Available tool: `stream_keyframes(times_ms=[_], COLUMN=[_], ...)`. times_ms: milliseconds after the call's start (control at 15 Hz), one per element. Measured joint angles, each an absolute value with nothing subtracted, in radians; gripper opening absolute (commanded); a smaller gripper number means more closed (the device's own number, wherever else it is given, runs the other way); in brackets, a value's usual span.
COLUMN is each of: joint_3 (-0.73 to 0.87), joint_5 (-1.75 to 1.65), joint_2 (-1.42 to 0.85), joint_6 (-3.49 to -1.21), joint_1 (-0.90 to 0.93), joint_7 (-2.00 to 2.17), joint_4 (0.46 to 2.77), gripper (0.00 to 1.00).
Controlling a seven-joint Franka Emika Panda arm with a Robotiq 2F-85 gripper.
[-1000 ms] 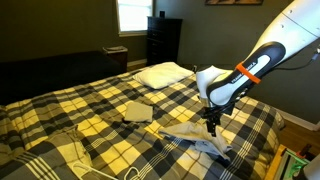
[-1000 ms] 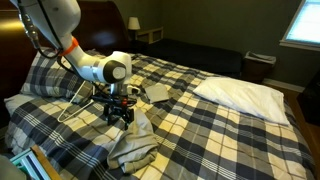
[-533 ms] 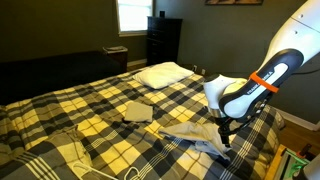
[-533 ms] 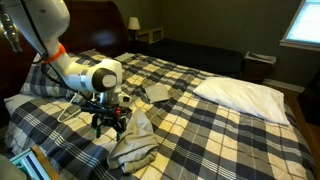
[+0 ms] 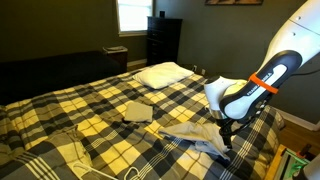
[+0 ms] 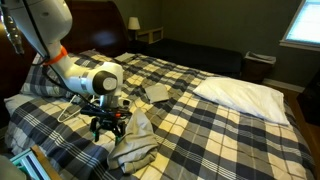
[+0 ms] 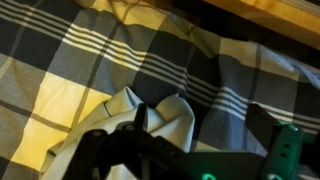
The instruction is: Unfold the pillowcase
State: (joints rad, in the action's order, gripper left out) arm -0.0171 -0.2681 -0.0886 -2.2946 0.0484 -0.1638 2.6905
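Observation:
My gripper grabs the pale pillowcase [image 5: 193, 136] by its ruffled edge nearest the bed's edge next, then draws that edge across to unfold the pillowcase.
The pale pillowcase [image 5: 193, 136] lies crumpled and partly folded on the plaid bed near its edge; it also shows in an exterior view [image 6: 136, 142] and in the wrist view [image 7: 115, 128]. My gripper [image 5: 224, 136] hangs just over the end of the pillowcase nearest the bed's edge, fingers pointing down, and shows in an exterior view [image 6: 110, 126] too. In the wrist view the gripper [image 7: 200, 125] is open: one finger [image 7: 140, 116] stands against the cloth's ruffled edge, the other over bare blanket. Nothing is held.
A small folded cloth [image 5: 137, 111] lies mid-bed. A white pillow [image 5: 163, 73] sits on the bed, away from the headboard. A white wire hanger [image 6: 68, 103] lies on the blanket behind the arm. A dark dresser [image 5: 163, 40] stands by the window.
Since a second ago my arm has shifted toward the bed's edge and lowered over the pillowcase's end. My gripper has lowered slightly in the last half second.

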Motion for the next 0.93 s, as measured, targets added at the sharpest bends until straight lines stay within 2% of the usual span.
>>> stream_keyframes(times_ms=[267, 400, 533, 667, 733, 867, 933], joint_3=[-0.006, -0.005, -0.006, -0.006, -0.006, -0.005, -0.005], joint_5=[-0.28, -0.291, -0.303, -0.314, -0.319, -0.326, -0.328], joint_2=[-0.15, -0.186, -0.224, -0.263, -0.282, -0.315, -0.329], joint_6=[-2.279, -2.279, -2.283, -2.3, -2.315, -2.353, -2.374], joint_1=[0.033, 0.03, 0.031, 0.032, 0.033, 0.035, 0.037], joint_7=[-0.173, -0.183, -0.185, -0.184, -0.177, -0.159, -0.144], joint_4=[2.691, 2.691, 2.69, 2.686, 2.683, 2.676, 2.672], gripper=[1.0, 0.93, 0.94, 0.86, 0.78, 0.77, 0.68])
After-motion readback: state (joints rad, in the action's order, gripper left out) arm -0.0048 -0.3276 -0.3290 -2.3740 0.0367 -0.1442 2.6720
